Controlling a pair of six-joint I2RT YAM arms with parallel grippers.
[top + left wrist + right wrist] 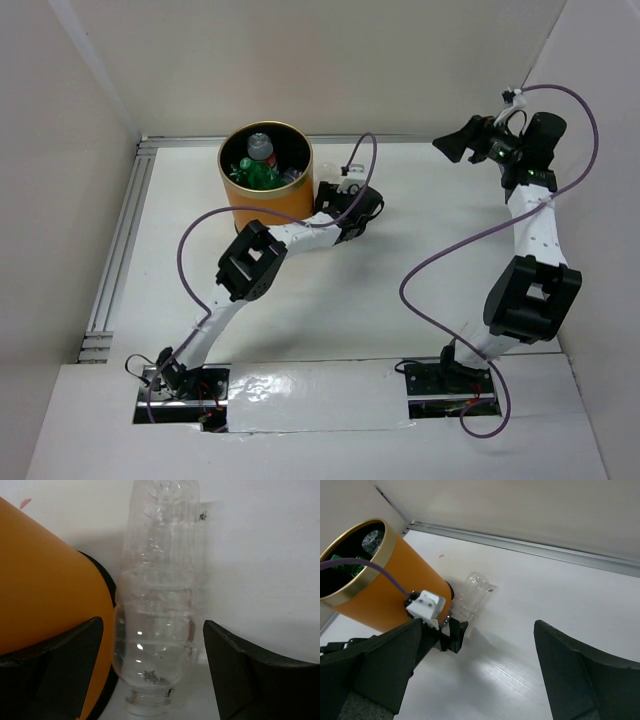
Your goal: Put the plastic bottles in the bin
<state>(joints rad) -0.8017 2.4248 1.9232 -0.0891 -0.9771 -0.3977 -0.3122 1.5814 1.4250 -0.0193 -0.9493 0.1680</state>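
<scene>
My left gripper should move about 2 cm outward and about 1 cm down next before it closes on the bottle, since table and bin (pixel 262 203) show past my fingers beside the bottle.
A clear plastic bottle (pixel 157 595) lies on the white table beside the orange bin (pixel 45 590), its neck toward my left wrist camera. My left gripper (pixel 152 665) is open around the bottle's neck end, with a gap on both sides. Seen from the right wrist, the bottle (pixel 472 592) lies just past the left gripper (pixel 447 632), against the bin (pixel 385 595). From above, the bin (pixel 262 203) holds a green bottle (pixel 260 176) and a red-labelled one (pixel 261 148). My right gripper (pixel 462 142) hangs open and empty, high at the back right.
A metal rail (pixel 120 250) runs along the table's left edge and another along the back (pixel 530 550). White walls close in on the left, back and right. The left arm's purple cable (pixel 365 165) loops over the space right of the bin.
</scene>
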